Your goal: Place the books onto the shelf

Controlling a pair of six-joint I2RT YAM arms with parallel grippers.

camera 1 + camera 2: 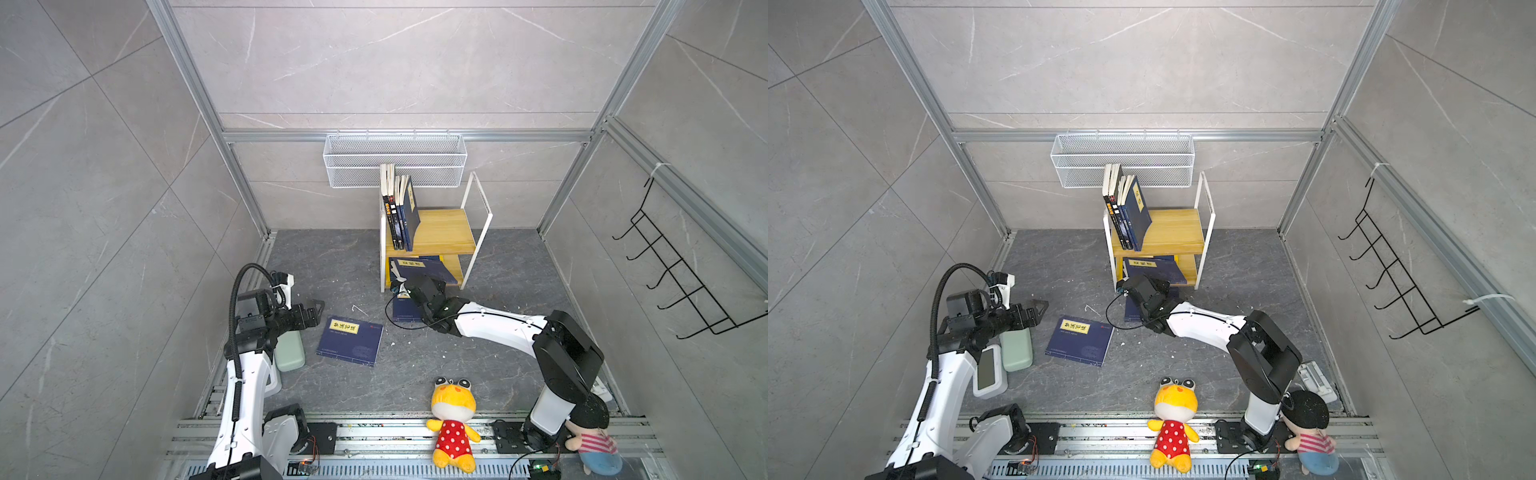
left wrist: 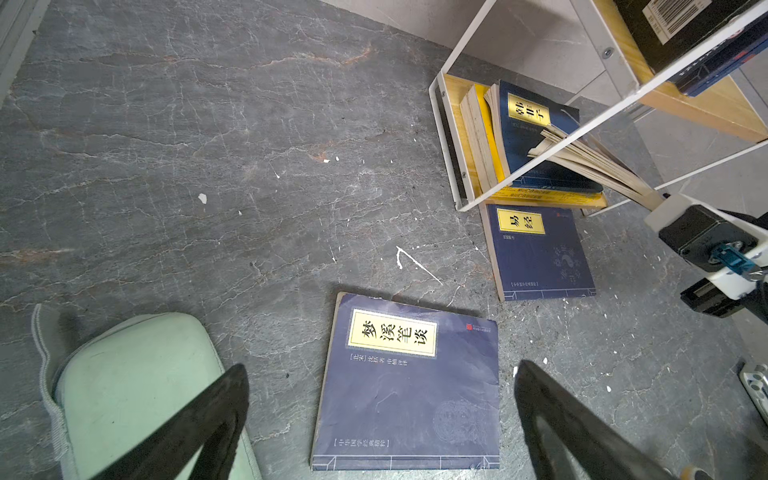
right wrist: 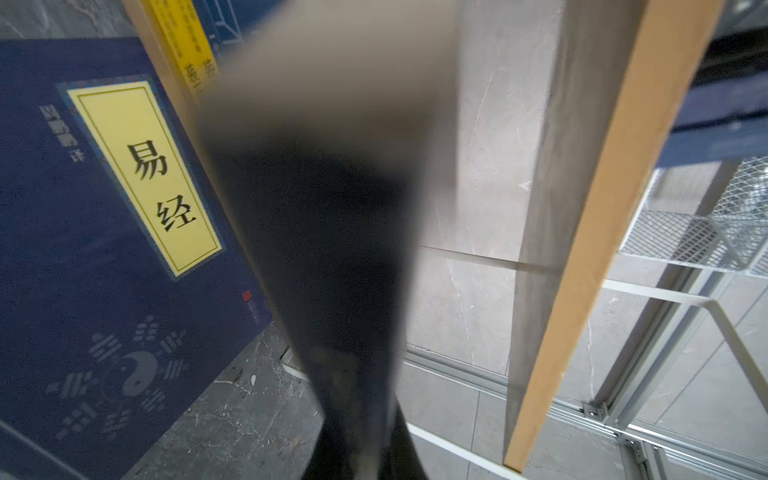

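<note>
The book would drop short if the robot's right gripper opened now, because only the book's fanned end reaches over the leaning navy book, short of the yellow one. The gripper should move about 6 cm outward and about 4 cm down first, then let go of the book.
The shelf [image 1: 444, 232] [image 1: 1177, 232] stands at the back with several books [image 1: 399, 212] upright on its top tier. A navy book [image 2: 528, 137] leans on a yellow one [image 2: 492, 141] in the lower tier. My right gripper [image 1: 402, 286] is shut on a book [image 2: 590, 166] at that tier's front, its pages fanned; its navy cover shows a yellow label. A navy book [image 1: 403, 309] [image 3: 104, 228] lies on the floor under that arm. Another navy book [image 1: 350, 341] [image 2: 411, 386] lies flat left of it. My left gripper [image 1: 318, 309] [image 2: 380, 368] hangs open above its near edge.
A green pouch [image 1: 289, 353] [image 2: 137, 395] lies beside the left gripper, next to a white device [image 1: 990, 372]. Two plush toys [image 1: 453, 419] [image 1: 594, 436] sit at the front rail. A white wire basket [image 1: 395, 160] hangs behind the shelf, a black hook rack [image 1: 681, 282] on the right wall.
</note>
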